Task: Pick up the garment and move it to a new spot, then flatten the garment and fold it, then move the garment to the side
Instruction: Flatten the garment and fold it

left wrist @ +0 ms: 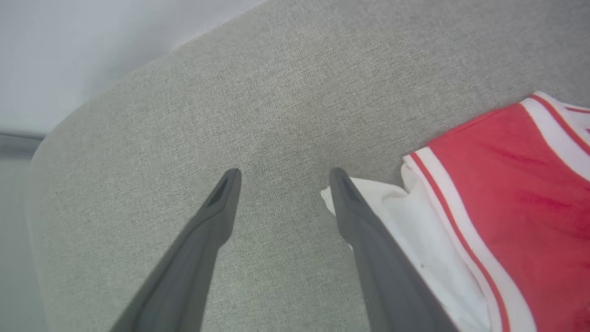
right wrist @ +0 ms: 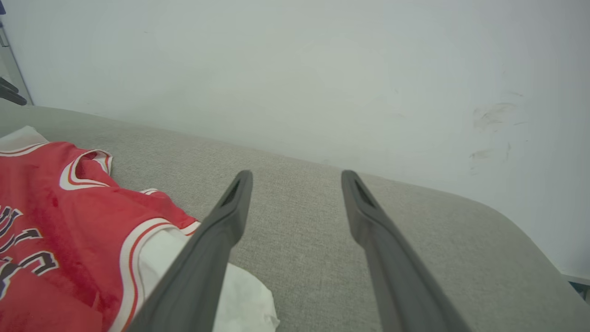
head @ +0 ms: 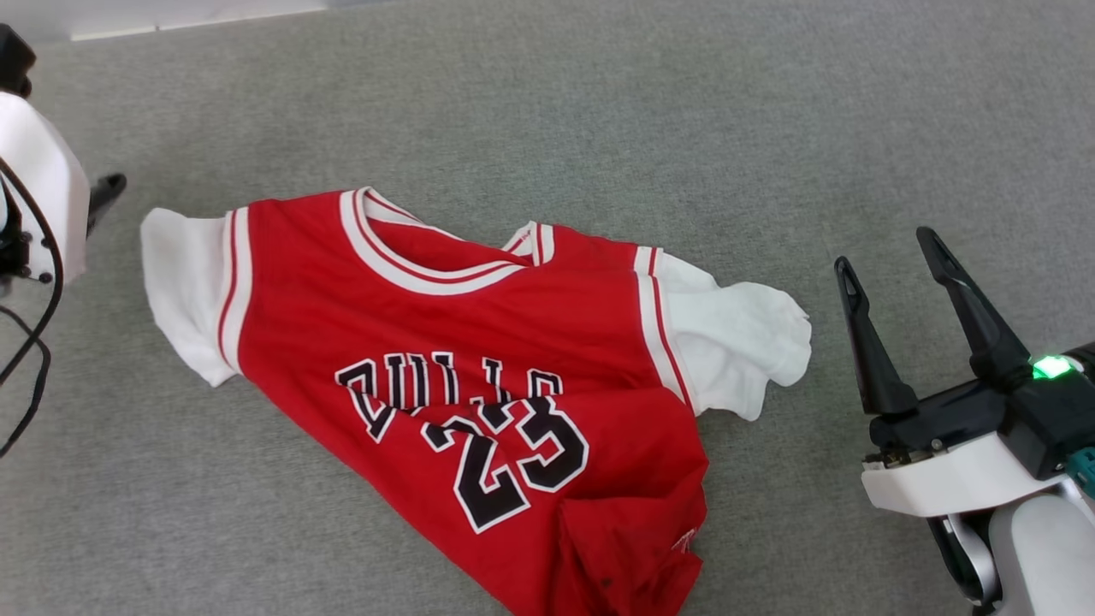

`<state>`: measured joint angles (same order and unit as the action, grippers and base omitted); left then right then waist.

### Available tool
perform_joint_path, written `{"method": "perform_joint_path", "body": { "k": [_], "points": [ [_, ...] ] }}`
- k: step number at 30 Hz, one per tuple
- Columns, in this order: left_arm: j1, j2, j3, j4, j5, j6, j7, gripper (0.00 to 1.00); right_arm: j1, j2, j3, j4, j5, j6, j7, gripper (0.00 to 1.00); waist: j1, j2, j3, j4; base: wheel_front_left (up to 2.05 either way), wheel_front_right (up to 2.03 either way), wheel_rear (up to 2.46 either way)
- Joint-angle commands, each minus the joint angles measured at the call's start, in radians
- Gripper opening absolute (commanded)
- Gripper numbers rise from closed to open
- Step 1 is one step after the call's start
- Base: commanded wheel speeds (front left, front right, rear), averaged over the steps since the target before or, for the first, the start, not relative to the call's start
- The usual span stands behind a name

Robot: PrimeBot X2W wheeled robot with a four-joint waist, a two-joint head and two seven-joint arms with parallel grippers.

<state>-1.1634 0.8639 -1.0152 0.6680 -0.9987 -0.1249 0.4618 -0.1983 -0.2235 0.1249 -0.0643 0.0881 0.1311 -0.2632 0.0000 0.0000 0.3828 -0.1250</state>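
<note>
The right gripper takes the jersey by its sleeve end [head: 788,334] next, since the white sleeve ends in a crumpled edge while the red body [head: 452,339] lies slack.
The garment [head: 479,342], a red jersey with white sleeves and black "BULLS 23" lettering, lies face up and wrinkled on the grey padded surface [head: 599,103]. Its lower hem is bunched at the bottom edge and its right sleeve [head: 744,342] is crumpled. My left gripper [left wrist: 284,171] is open over bare surface. One of its fingers [left wrist: 368,240] lies along the edge of the garment's [left wrist: 507,193] white left sleeve, with nothing between the fingers. My right gripper [head: 887,252] is open, apart from the crumpled sleeve on its left. In the right wrist view the right gripper [right wrist: 297,175] points past the garment [right wrist: 69,207] toward the wall.
The grey surface has rounded corners; its edge [left wrist: 41,152] is close on the left and a white wall [right wrist: 322,69] stands behind its far side. A black cable [head: 38,342] hangs by my left forearm [head: 43,188]. Bare surface lies beyond and right of the jersey.
</note>
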Motion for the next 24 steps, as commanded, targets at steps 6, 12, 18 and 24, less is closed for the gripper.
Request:
{"method": "perform_joint_path", "body": {
  "k": [6, 12, 18, 24],
  "points": [
    [0.057, -0.013, -0.023, 0.006, -0.065, -0.003, 0.092, 1.00, -0.028, -0.006, 0.005, -0.008, -0.009, -0.001, -0.002, 1.00, 0.0000, 0.0000, 0.041, -0.034, 0.00, 0.00, 0.00],
    [0.131, -0.052, -0.073, 0.054, -0.085, -0.003, 0.162, 1.00, -0.036, -0.008, 0.005, -0.009, -0.009, -0.001, -0.002, 1.00, 0.0000, 0.0000, 0.064, -0.051, 0.00, 0.00, 0.00],
    [0.106, -0.051, -0.086, 0.058, -0.051, -0.003, 0.090, 0.00, -0.035, -0.019, -0.015, 0.000, -0.014, -0.001, -0.002, 1.00, 0.0000, 0.0000, 0.040, -0.037, 0.00, 0.00, 0.00],
    [0.061, -0.020, -0.096, -0.016, -0.022, -0.004, 0.002, 0.00, -0.064, -0.082, -0.046, 0.001, -0.005, -0.001, 0.004, 1.00, 0.0000, 0.0000, -0.028, 0.009, 0.00, 0.00, 0.00]
  ]
}}
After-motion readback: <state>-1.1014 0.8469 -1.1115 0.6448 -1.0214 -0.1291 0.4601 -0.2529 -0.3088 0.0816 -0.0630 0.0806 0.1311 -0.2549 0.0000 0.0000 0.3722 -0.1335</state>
